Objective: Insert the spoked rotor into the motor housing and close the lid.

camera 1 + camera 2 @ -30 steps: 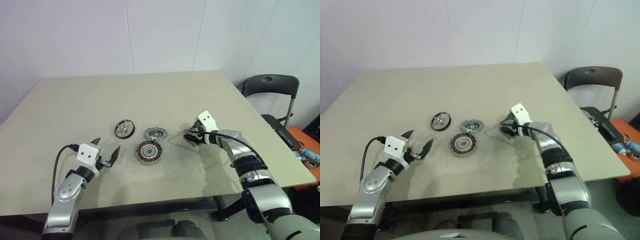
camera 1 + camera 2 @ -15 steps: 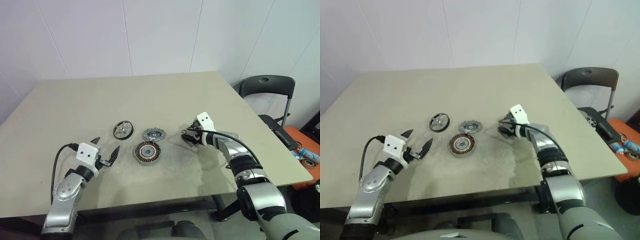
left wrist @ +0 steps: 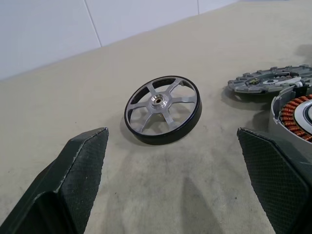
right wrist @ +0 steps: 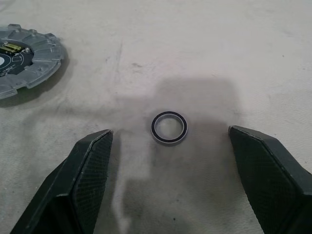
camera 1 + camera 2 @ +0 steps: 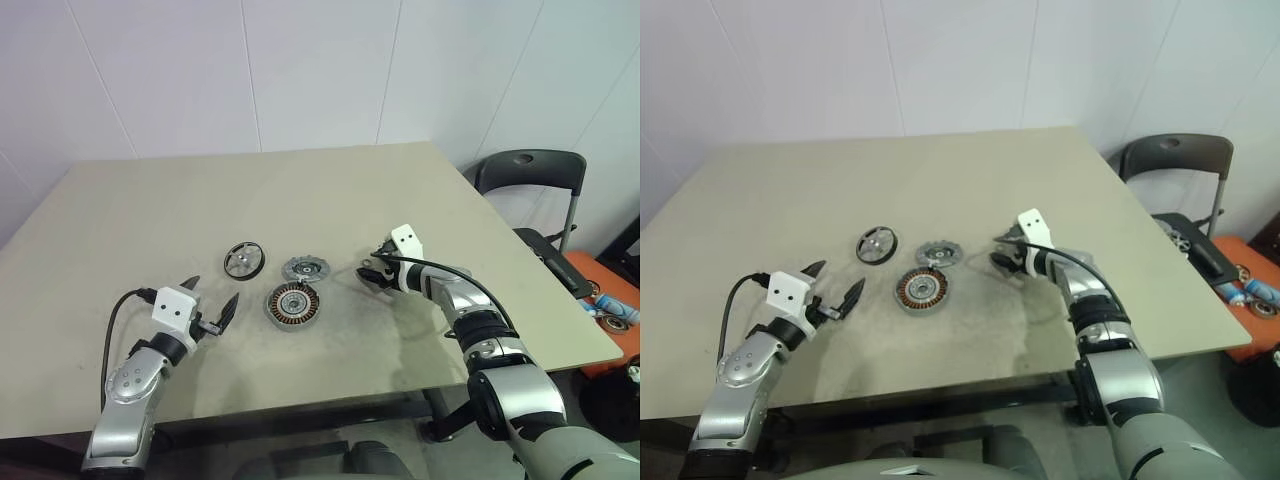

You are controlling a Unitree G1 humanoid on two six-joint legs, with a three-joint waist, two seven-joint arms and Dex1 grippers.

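Note:
I will grab the small metal ring by its rim [image 4: 183, 126] with my right gripper next. This will get the motor housing ready for the rotor.
The spoked rotor [image 5: 247, 259] rests tilted on the table, a black rim with pale spokes, and is also seen ahead of my left gripper [image 3: 163, 108]. Right of it lies the notched grey lid [image 5: 306, 268]. The motor housing [image 5: 294, 304], with copper windings inside, stands just in front of the lid. My left gripper [image 5: 211, 295] hovers open and empty left of the housing. My right gripper [image 5: 368, 275] is open to the right of the lid, its fingers [image 4: 92, 161] straddling a small thin metal ring [image 4: 169, 127] on the table.
The beige table [image 5: 150, 200] has open surface behind the parts and on its left. A black chair [image 5: 530, 170] stands past the table's right edge, with orange and dark items [image 5: 610, 290] on the floor beside it.
The right wrist has rolled slightly over the small ring. The left arm and the parts have stayed where they were.

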